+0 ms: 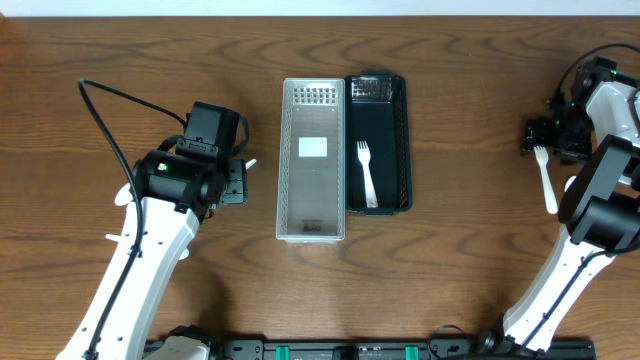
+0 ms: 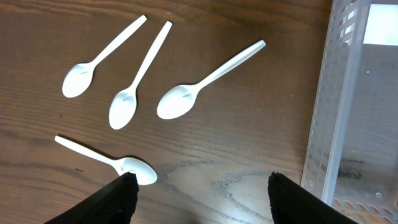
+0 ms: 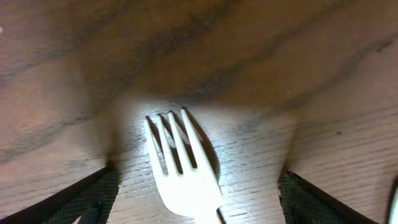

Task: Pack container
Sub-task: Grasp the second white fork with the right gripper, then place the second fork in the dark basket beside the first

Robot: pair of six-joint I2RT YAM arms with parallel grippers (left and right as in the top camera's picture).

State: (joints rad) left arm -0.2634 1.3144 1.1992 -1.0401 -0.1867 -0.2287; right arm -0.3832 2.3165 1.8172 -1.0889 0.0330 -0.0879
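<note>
My right gripper closes next. Closing now would catch the fork. My fingers meet their dark reflections on the wood beside the fork's head, which is between them.
A black tray holds one white fork. A clear ribbed bin lies against its left side and shows at the right of the left wrist view. Several white plastic spoons lie on the wood left of the bin, mostly hidden under my left arm in the overhead view. My left gripper is open and empty well above the table, its left finger by the nearest spoon. My right gripper is open, low over the table, straddling the head of a white fork; this fork also shows in the overhead view.
The dark wooden table carries everything. The right arm's body stands over the far right edge. A black cable loops left of the left arm.
</note>
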